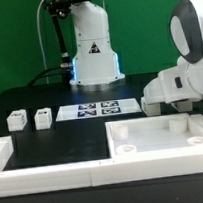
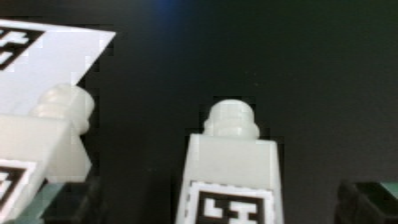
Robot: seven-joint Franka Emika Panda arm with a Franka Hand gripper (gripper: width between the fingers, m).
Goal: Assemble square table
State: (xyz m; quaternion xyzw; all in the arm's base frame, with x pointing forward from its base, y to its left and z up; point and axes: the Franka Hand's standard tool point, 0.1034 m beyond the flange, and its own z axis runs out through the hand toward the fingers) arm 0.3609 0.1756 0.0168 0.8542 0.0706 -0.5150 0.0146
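The robot will next grab the white leg with its gripper by its black-white tagged body (image 2: 231, 192), so the leg's knob end stays free to join the square table's top.
The square table's top (image 1: 159, 136), a white square panel with a raised rim, lies at the front on the exterior view's right. Two small white tagged legs (image 1: 16, 121) (image 1: 42, 117) stand at the left. My gripper (image 1: 162, 104) hangs low behind the panel, just right of the marker board (image 1: 94, 110). In the wrist view a white leg (image 2: 231, 155) with a knob end and a black-white tag lies between my open gripper's (image 2: 224, 212) dark fingers (image 2: 50, 205), with a gap on each side. A second leg (image 2: 47, 135) lies beside it. Nothing is held.
The robot's base (image 1: 93, 50) stands at the back centre. A long low white wall (image 1: 46, 176) edges the black surface at the front and left. A corner of the marker board (image 2: 45, 55) shows in the wrist view beyond the legs.
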